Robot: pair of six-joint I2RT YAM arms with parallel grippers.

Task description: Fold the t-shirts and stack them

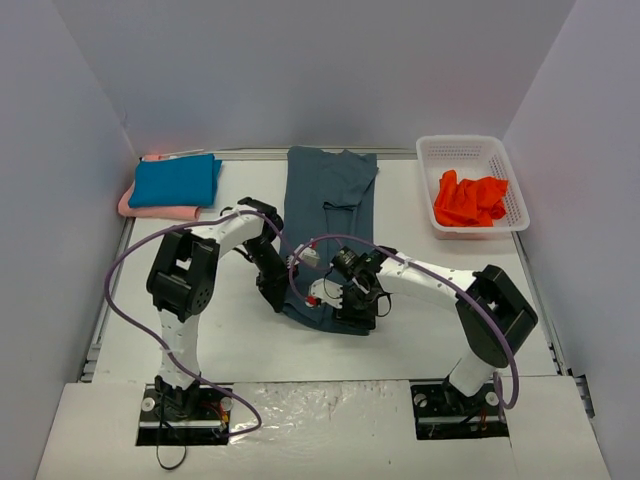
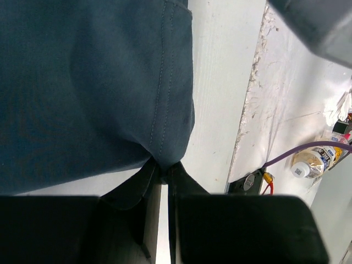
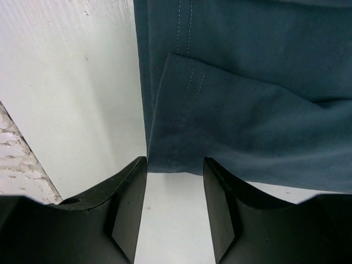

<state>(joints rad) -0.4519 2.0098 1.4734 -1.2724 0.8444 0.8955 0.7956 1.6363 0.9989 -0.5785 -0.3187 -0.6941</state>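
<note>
I need to pick up the t-shirt's free near hem corner (image 1: pixel 364 331) (image 3: pixel 165 166) with my right gripper next, opposite my left gripper's corner, to fold the hem over evenly.
A dark slate blue-grey t-shirt (image 1: pixel 328 205) lies folded lengthwise down the middle of the table. My left gripper (image 1: pixel 274 297) is shut on its near left corner (image 2: pixel 163 157), the hem pinched between the fingertips. My right gripper (image 1: pixel 352 305) stands open at the shirt's near hem (image 3: pixel 176 162), with the cloth edge just ahead of the gap and nothing between the fingers. A folded teal-blue t-shirt (image 1: pixel 176 181) rests on a folded pale pink one (image 1: pixel 152 209) at the far left. An orange-red t-shirt (image 1: pixel 470 199) lies crumpled in the basket.
A white lattice basket (image 1: pixel 468 150) stands at the far right. Purple cables (image 1: pixel 130 270) loop beside both arms. The table's near edge and a mounting plate (image 2: pixel 250 180) show in the left wrist view. Walls close in on three sides.
</note>
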